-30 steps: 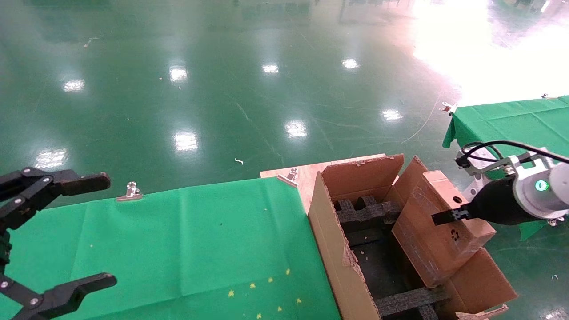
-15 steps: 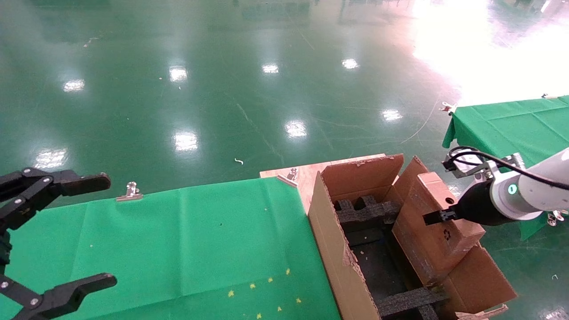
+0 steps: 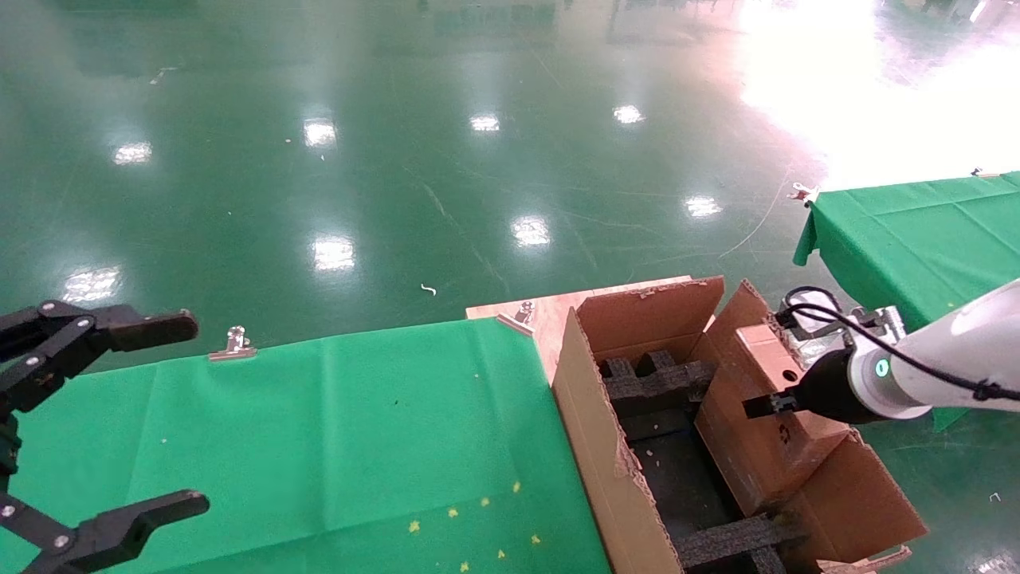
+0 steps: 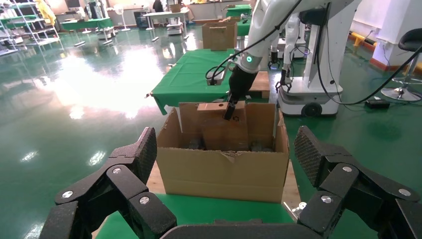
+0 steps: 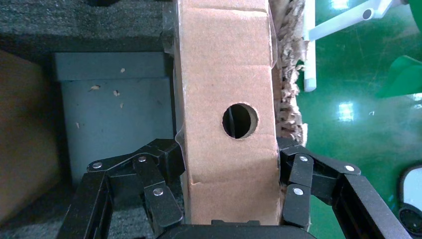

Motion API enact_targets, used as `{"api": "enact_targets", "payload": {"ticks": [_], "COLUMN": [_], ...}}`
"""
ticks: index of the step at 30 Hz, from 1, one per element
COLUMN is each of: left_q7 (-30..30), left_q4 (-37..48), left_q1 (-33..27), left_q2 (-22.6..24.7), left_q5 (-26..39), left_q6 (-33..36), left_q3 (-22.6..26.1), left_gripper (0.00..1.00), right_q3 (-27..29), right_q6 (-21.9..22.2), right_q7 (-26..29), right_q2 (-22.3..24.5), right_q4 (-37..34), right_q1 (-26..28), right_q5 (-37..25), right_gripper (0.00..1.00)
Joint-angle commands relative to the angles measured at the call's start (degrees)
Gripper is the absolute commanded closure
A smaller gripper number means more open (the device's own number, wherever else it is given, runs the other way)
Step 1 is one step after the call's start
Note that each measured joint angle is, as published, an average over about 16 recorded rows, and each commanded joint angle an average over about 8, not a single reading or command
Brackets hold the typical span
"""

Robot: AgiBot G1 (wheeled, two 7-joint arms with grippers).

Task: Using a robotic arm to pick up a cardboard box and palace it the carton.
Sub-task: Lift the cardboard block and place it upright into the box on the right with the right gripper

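The held box's lower edge is above the dark bottom of the carton. My right gripper should lower the box farther in before it opens.
The small brown cardboard box with a round hole is tilted inside the right side of the large open carton. My right gripper on the white arm is shut on the box's two side faces, as the right wrist view shows. Black foam blocks lie inside the carton. The left wrist view shows the carton from its side with the box sticking up above its rim. My left gripper is open and empty over the green table at far left.
A green cloth covers the table left of the carton, held by metal clips. A second green-covered table stands at the right. The carton's right wall stands upright. Shiny green floor lies beyond.
My right gripper has moved left and down with the cardboard box, lowering it deeper into the carton. The left arm has not moved.
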Motion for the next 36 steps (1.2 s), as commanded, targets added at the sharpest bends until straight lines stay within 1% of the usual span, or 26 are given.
{"api": "enact_targets", "payload": {"ticks": [1, 10, 17, 24, 33, 34, 36], "left_q7": [0.00, 0.01, 0.02, 0.03, 0.03, 0.04, 0.04], "left_q4": [0.00, 0.00, 0.00, 0.00, 0.00, 0.00, 0.00], "left_q1": [0.00, -0.01, -0.01, -0.01, -0.02, -0.02, -0.01], "left_q2": [0.00, -0.01, -0.01, -0.02, -0.03, -0.03, -0.03], "left_q5": [0.00, -0.02, -0.03, -0.03, -0.05, -0.05, -0.05], "left_q6": [0.00, -0.01, -0.02, -0.02, -0.03, -0.03, -0.04], "left_q3": [0.00, 0.02, 0.04, 0.05, 0.07, 0.07, 0.07], "left_gripper": [0.00, 0.00, 0.00, 0.00, 0.00, 0.00, 0.00], "right_q3": [-0.27, -1.33, -2.13, -2.68, -2.94, -2.93, -2.88], "right_q6": [0.98, 5.40, 8.92, 11.05, 12.15, 12.19, 12.30], "right_q7": [0.89, 2.91, 3.14, 0.91, -3.47, -3.86, -4.86], "right_q2": [-0.18, -1.31, -2.87, -4.48, -5.98, -6.08, -6.28], "right_q4": [-0.11, -1.26, -4.32, -8.22, -12.35, -12.68, -13.45], "right_q1": [-0.90, -5.02, -8.33, -10.43, -12.11, -12.20, -12.36], "right_q5": [-0.75, -1.92, -1.76, 0.25, 4.76, 5.18, 6.16], "right_gripper": [1.00, 1.00, 1.00, 1.00, 1.00, 0.92, 0.67]}}
